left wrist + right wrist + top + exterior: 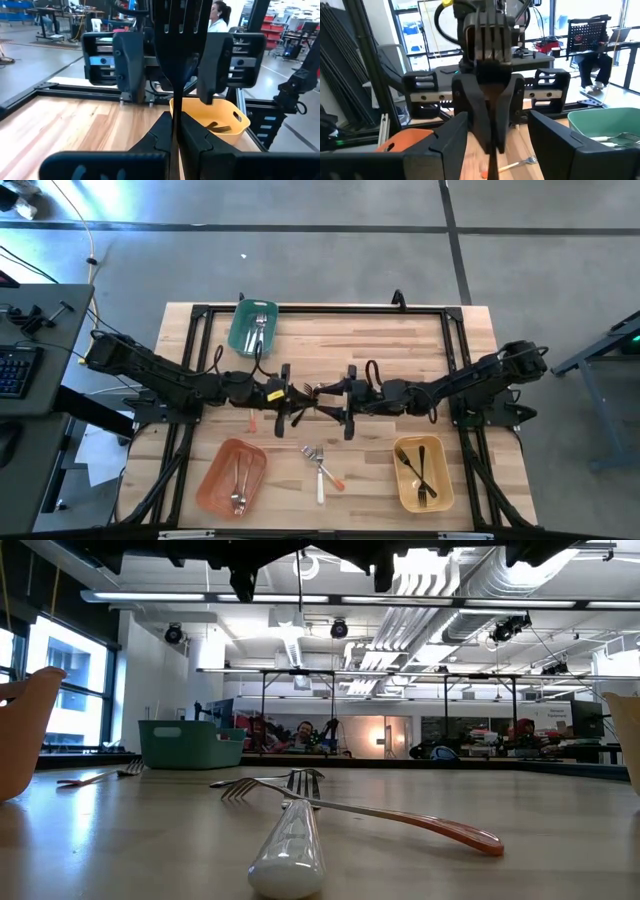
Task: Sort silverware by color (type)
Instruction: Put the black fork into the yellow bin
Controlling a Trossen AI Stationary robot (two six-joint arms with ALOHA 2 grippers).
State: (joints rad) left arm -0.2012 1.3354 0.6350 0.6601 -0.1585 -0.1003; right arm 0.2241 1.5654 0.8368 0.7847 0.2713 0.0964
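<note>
I will grab the black fork's neck below the tines with my right gripper next, to sort it into the yellow bin.
A black fork [179,30] hangs in the air over the table's middle, with my left gripper [173,137] shut on it. My right gripper [492,145] faces it from the table's right, open. Its two fingers [131,65] stand on either side of the fork's handle, not touching it. In the high view the two grippers [303,392] [332,396] meet nose to nose. A white-handled fork [319,472] and an orange-tipped fork [400,820] lie crossed on the table near its front edge. My left gripper pinches the black fork's handle [173,107] between its two fingers, coming level from the table's left. The fork stands upright, across the fingers. Its head points up above the grippers, clear of the table.
A green bin [253,328] with pale forks stands at the far edge. An orange bin [232,475] sits near left and a yellow bin [422,472] with black forks near right. An orange-tipped utensil [252,420] lies under the left arm. A black frame [200,315] rims the table.
</note>
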